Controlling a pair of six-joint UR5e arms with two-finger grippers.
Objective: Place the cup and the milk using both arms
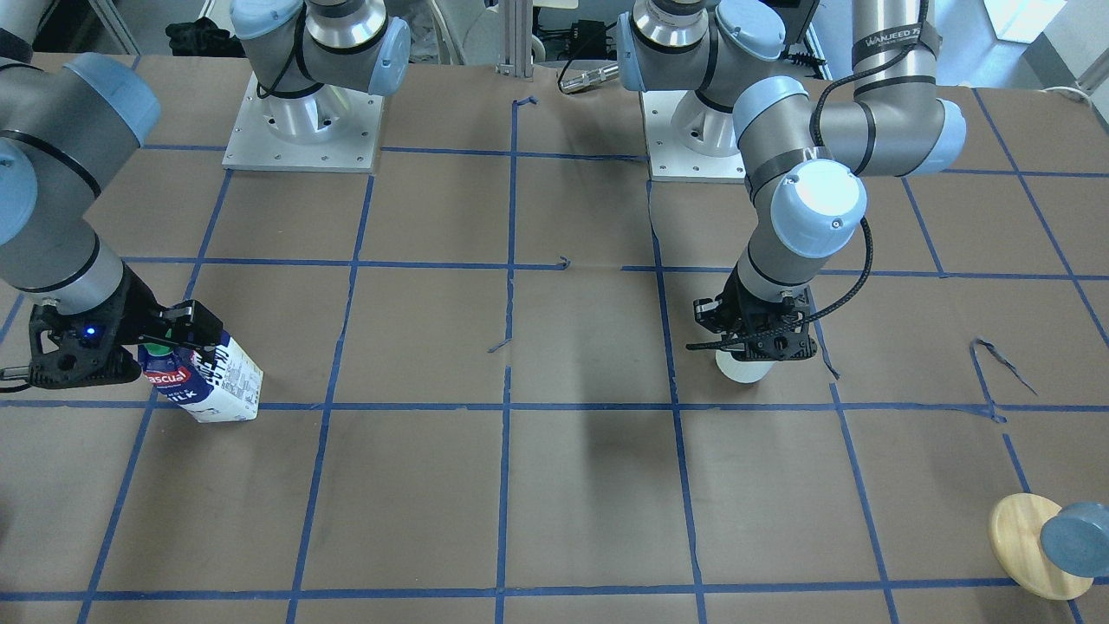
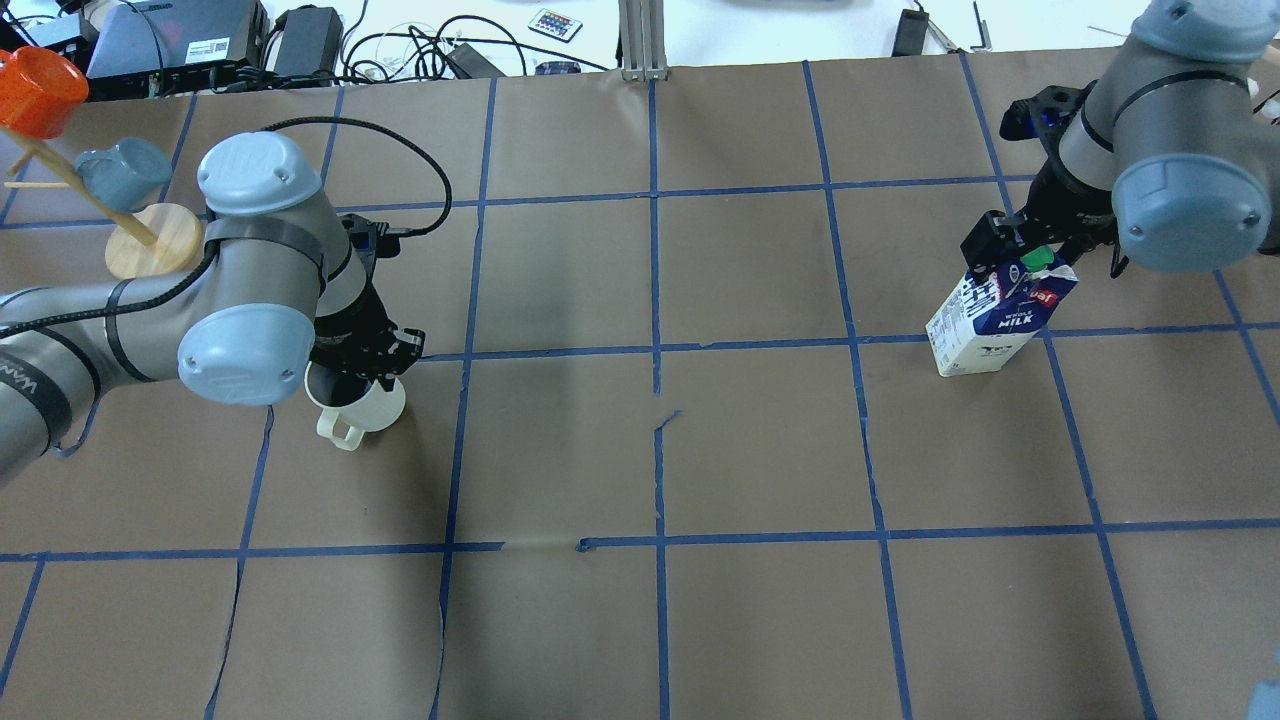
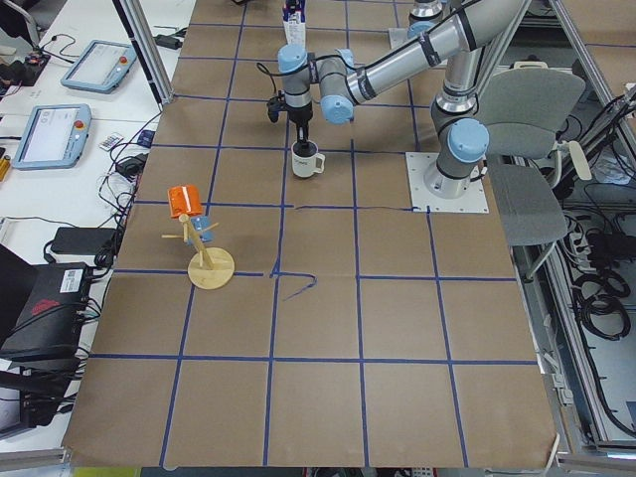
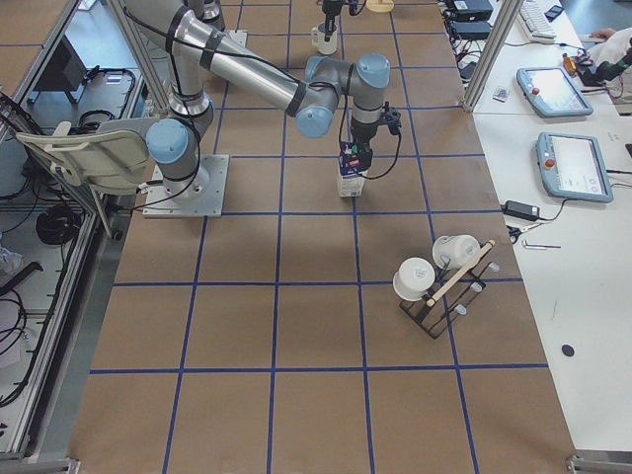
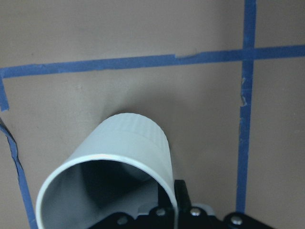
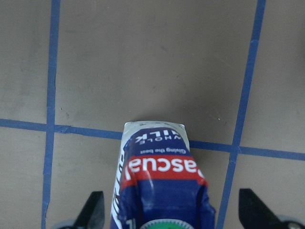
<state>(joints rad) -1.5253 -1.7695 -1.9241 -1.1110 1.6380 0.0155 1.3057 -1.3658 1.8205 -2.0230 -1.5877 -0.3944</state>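
My right gripper should next take hold of the milk carton by its capped top [image 1: 165,352], so that it can place the milk beside the cup [image 1: 742,369].
The off-white ribbed cup [image 2: 365,405] stands on the table's left side, handle toward the robot. My left gripper [image 2: 362,365] comes down from above and is shut on its rim. In the left wrist view one finger [image 5: 181,193] presses the outside of the cup [image 5: 128,138] wall. The milk carton [image 2: 990,320] stands on the right side on a blue tape line. My right gripper [image 2: 1015,255] is open around its top. In the right wrist view both fingertips stand apart from the carton [image 6: 159,167], with a gap on each side.
A wooden mug stand [image 2: 135,240] with an orange cup [image 2: 35,90] and a blue-grey cup [image 2: 125,170] stands at the far left. A rack with white cups [image 4: 434,281] stands beyond the milk. The arm bases [image 1: 303,130] are at the robot's edge.
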